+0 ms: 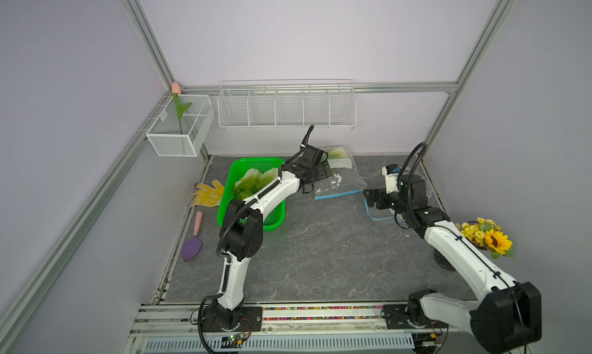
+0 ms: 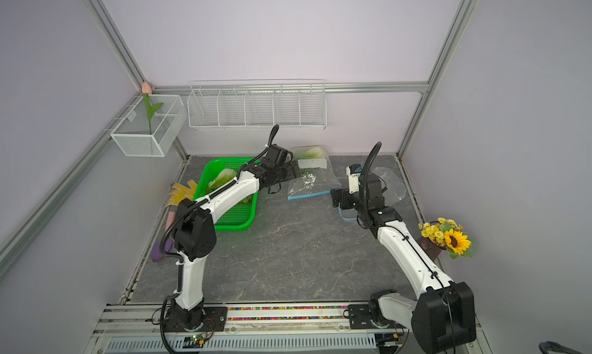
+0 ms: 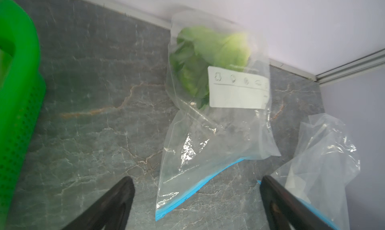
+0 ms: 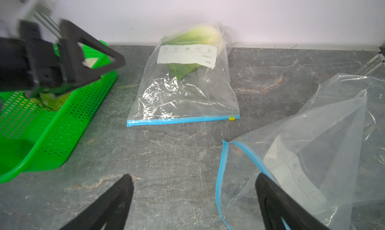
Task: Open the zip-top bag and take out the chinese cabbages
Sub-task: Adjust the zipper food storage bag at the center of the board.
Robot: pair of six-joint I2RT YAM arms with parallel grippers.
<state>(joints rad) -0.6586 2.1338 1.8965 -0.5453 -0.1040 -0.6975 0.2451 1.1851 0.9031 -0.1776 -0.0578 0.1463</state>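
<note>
I should grab the zip-top bag [image 1: 339, 182] with my left gripper near the zip's end opposite the yellow slider. The zip's slider end then stays free for opening.
A clear zip-top bag [image 1: 339, 182] [image 2: 309, 184] with a blue zip strip lies at the back of the table. One chinese cabbage [image 1: 338, 152] [image 3: 218, 50] [image 4: 200, 36] sits inside it against the back wall. Its yellow slider [image 4: 231, 118] is at one end of the strip. More chinese cabbages [image 1: 253, 182] [image 2: 221, 179] lie in the green basket [image 1: 224, 205]. My left gripper [image 1: 323, 173] [image 3: 195, 179] is open just short of the bag's zip edge. My right gripper [image 1: 368, 198] [image 4: 193, 177] is open and empty, one finger over the mouth of a second, empty bag [image 4: 312, 145].
A yellow glove [image 1: 208, 193] and a purple trowel [image 1: 193, 240] lie left of the basket. A pot of sunflowers [image 1: 487, 237] stands at the right edge. A wire rack [image 1: 286, 107] and a mesh box [image 1: 181, 128] hang on the walls.
</note>
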